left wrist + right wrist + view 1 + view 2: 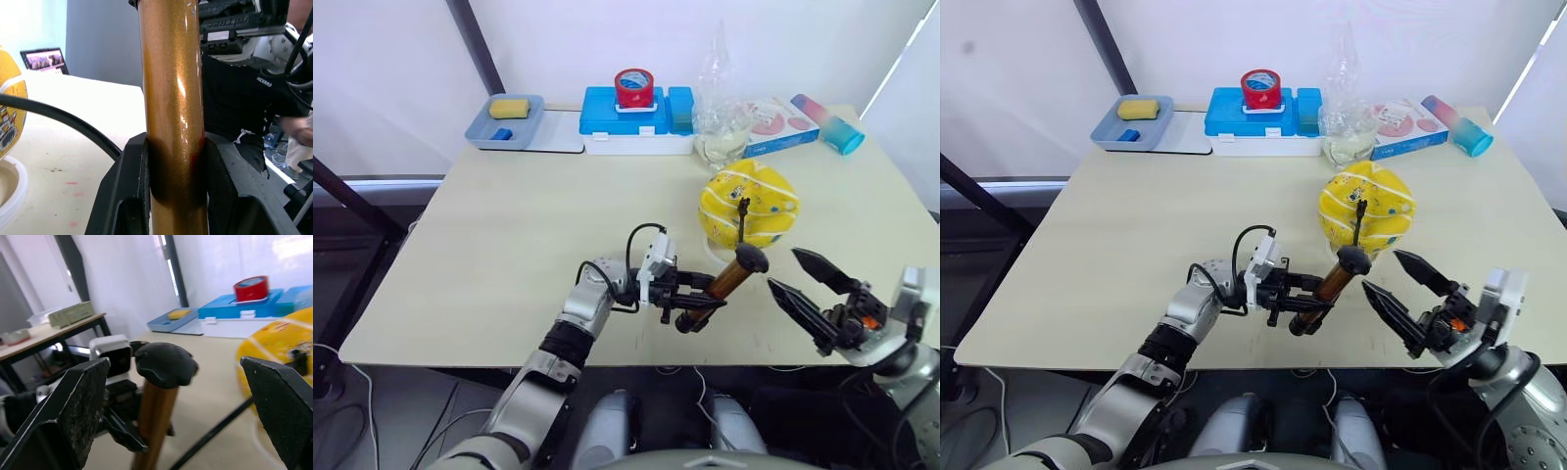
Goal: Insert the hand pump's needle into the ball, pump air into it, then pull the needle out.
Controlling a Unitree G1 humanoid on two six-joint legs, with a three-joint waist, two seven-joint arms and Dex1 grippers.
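Note:
The robot's right hand should grab the hand pump by its black handle knob [751, 258] next. Then it can pump air into the yellow ball [749, 203].
The yellow ball [749, 203] rests on a white ring on the table, right of centre. The bronze hand pump [724, 282] stands tilted just in front of it, black handle knob [164, 364] uppermost. Its thin black hose [742, 217] runs up to the ball's front, where the needle end meets the surface. My left gripper [690, 300] is shut on the pump's lower barrel [171, 122]. My right gripper [809, 287] hangs open just right of the knob, one finger on each side of the handle in the right wrist view, touching nothing.
Along the table's back edge stand a blue tray [505, 123] with a yellow sponge, a blue box [634, 119] with a red tape roll [633, 87] on top, a clear plastic bag [722, 108], a flat box and a teal cup [842, 134].

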